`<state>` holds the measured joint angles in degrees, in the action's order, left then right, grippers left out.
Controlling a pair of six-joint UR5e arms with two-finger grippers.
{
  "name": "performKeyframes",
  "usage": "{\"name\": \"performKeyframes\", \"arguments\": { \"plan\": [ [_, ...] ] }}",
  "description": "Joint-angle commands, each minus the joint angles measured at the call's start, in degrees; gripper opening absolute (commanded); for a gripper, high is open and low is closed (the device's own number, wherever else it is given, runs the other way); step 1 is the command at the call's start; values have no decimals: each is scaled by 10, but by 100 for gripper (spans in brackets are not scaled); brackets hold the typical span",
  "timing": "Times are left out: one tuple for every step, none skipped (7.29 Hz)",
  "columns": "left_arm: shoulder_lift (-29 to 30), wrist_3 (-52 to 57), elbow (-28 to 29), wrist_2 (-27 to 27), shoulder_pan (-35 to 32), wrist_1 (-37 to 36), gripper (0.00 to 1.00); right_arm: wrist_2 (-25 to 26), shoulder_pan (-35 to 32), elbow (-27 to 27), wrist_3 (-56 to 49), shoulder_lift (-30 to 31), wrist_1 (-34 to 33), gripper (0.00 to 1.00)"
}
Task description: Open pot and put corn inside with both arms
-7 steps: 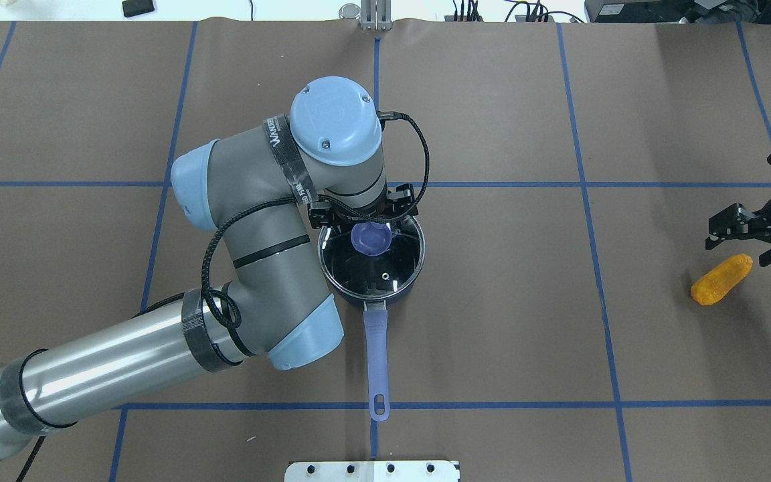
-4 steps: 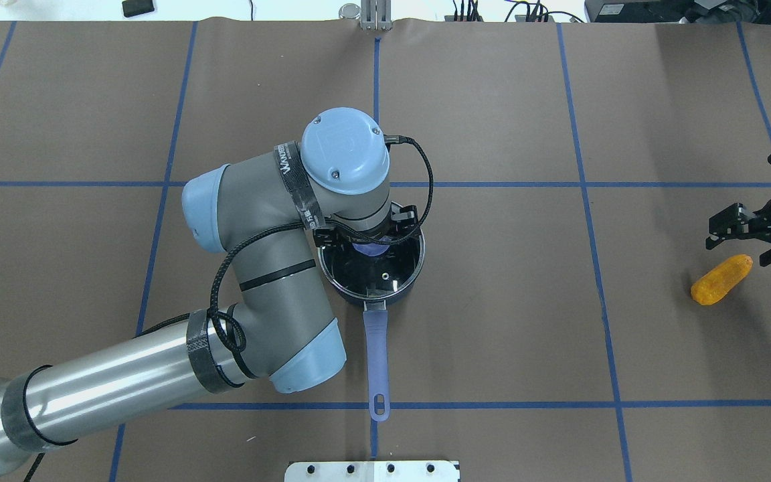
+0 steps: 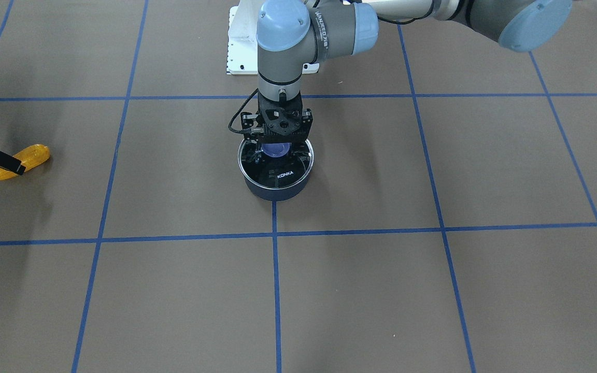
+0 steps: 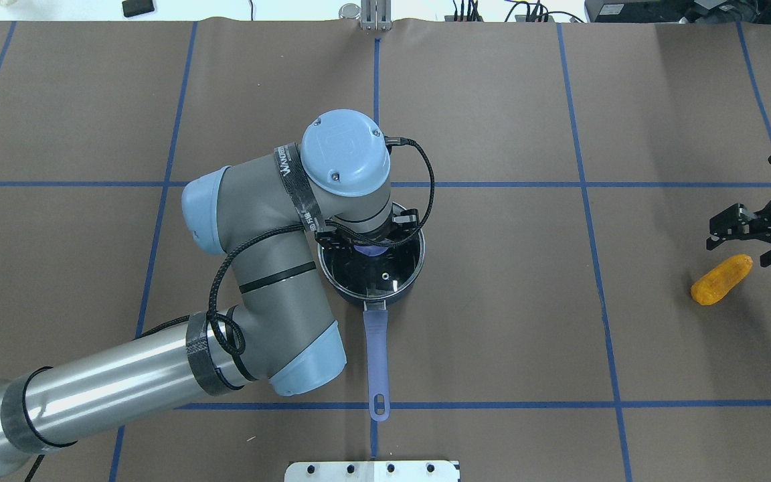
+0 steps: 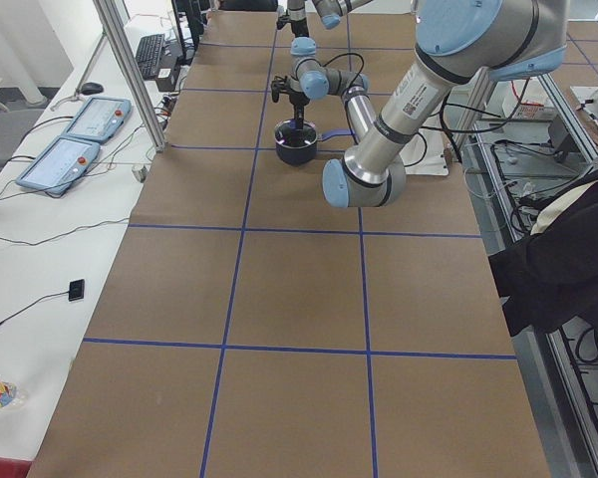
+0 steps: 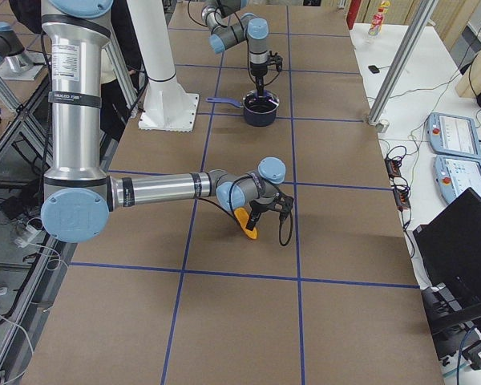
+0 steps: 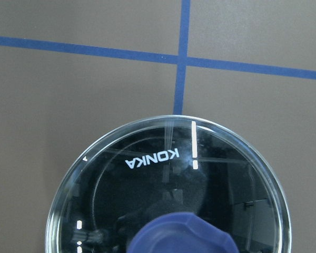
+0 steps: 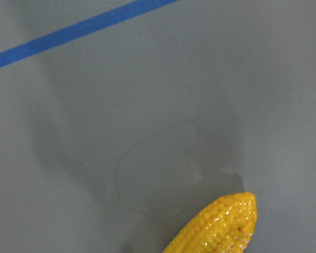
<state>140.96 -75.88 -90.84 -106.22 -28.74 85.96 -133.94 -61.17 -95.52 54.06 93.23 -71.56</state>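
Note:
My right gripper grabs the orange-yellow corn by its thick middle (image 3: 22, 158) next, to put it inside the pot (image 3: 275, 192).
The dark navy pot (image 3: 275, 192) stands mid-table with its glass KONKA lid (image 3: 284, 174) on, and its purple-blue handle (image 4: 376, 355) points toward the robot's base. My left gripper (image 3: 278, 144) hangs straight down over the lid, open, with its fingers on either side of the purple knob (image 3: 275, 150). The left wrist view shows the lid (image 7: 168, 179) and knob (image 7: 181, 234) close below. The corn (image 4: 720, 279) lies on the table at the far right. My right gripper (image 4: 750, 237) is open just above the corn's far end. The right wrist view shows the corn's tip (image 8: 221, 226).
The white base plate (image 4: 372, 470) sits at the near table edge behind the pot handle. Blue tape lines grid the brown table cover (image 4: 492, 301). Pendants and a keyboard lie on the side desk (image 5: 70, 139) beyond the table.
My left arm has shifted toward the pot and lowered, so the gripper now covers most of the lid knob. The right gripper and the corn have not moved.

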Motion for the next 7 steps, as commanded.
{"name": "performKeyframes", "arguments": {
  "plan": [
    [1, 0, -1, 0, 0, 0, 69, 0, 0, 0, 0, 0, 0, 100],
    [-1, 1, -1, 0, 0, 0, 63, 0, 0, 0, 1, 0, 0, 100],
    [0, 3, -3, -1, -1, -1, 60, 0, 0, -2, 1, 0, 0, 100],
    [1, 4, -17, -3, -2, -4, 59, 0, 0, 0, 2, -2, -1, 100],
    [-14, 10, -53, -5, -10, -19, 59, 0, 1, 5, 15, -6, -1, 100],
    [-29, 38, -91, -5, -20, -51, 59, 3, 1, 9, 21, -11, -2, 100],
    [-56, 79, -138, -24, -44, -82, 59, 14, 1, 17, 20, -11, -1, 100]
  ]
}}
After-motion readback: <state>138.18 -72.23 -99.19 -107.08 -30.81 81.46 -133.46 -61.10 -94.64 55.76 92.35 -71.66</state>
